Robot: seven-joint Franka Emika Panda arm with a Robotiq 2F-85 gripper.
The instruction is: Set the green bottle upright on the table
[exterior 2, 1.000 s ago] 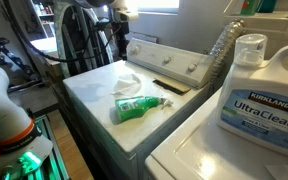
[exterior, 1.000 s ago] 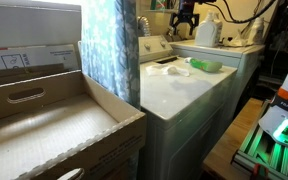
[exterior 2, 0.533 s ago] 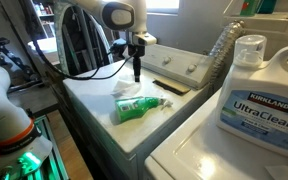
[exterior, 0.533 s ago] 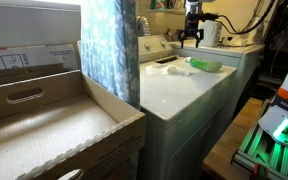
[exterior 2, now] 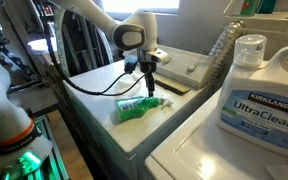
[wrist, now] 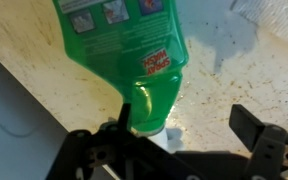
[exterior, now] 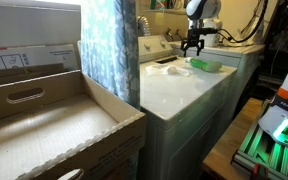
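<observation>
My gripper grabs the green bottle's neck just below the pale cap next, leaving the bottle's base free to set it upright on the laundry machine's top.
The green bottle (exterior 2: 139, 107) lies on its side on the white laundry machine (exterior 2: 94, 95), also seen in an exterior view (exterior: 206, 65) and large in the wrist view (wrist: 119, 45). My gripper (exterior 2: 150, 88) hangs open just above the bottle's neck end, also in an exterior view (exterior: 194, 47). In the wrist view the gripper (wrist: 184, 125) is open; its left finger sits above the bottle's neck, its right finger stands clear over bare machine top. The pale cap is partly hidden by the gripper body.
A white crumpled cloth (exterior 2: 126, 83) lies beside the bottle. A large white jug (exterior 2: 257, 85) stands on the neighbouring white surface. A brown cardboard box (exterior: 54, 120) fills the foreground. A control panel (exterior 2: 179, 65) rises at the laundry machine's back edge.
My gripper has come down and across to just over the bottle's neck. The bottle has not moved.
</observation>
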